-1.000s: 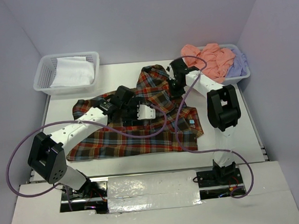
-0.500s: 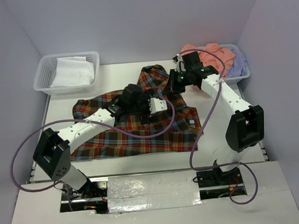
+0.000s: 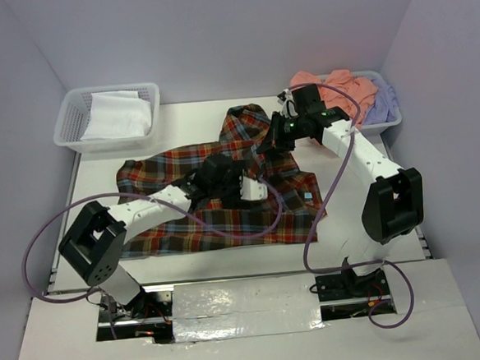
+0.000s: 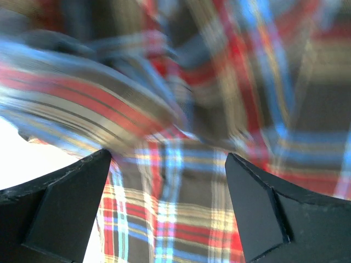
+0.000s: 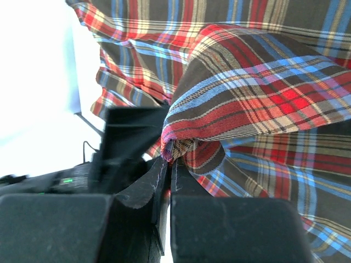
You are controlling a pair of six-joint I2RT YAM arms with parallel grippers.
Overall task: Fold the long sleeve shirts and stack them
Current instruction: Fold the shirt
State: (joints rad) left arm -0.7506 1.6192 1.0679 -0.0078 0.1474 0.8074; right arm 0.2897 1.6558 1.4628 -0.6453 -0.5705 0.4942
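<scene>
The left gripper will next grab the plaid shirt by its raised fold, close beside the right gripper's hold, so that both grippers can fold the shirt together.
The plaid long sleeve shirt lies spread across the middle of the table, with its top part bunched up at the back. My left gripper hovers open just above its middle. In the left wrist view the plaid cloth shows between the wide-apart fingers, and nothing is gripped. My right gripper is shut on a fold of the shirt's upper right part and holds it raised. The right wrist view has the pinched fold sitting right at the shut jaws. A salmon-pink shirt and a lavender shirt lie in the right basket.
A white lattice basket with white cloth stands at the back left. Another white basket stands at the back right. Purple cables loop from both arms. Bare white table shows to the left and right of the shirt.
My left gripper has opened wide and slid right and nearer over the shirt. My right arm swung out and lifted its pinched fold, then held still.
</scene>
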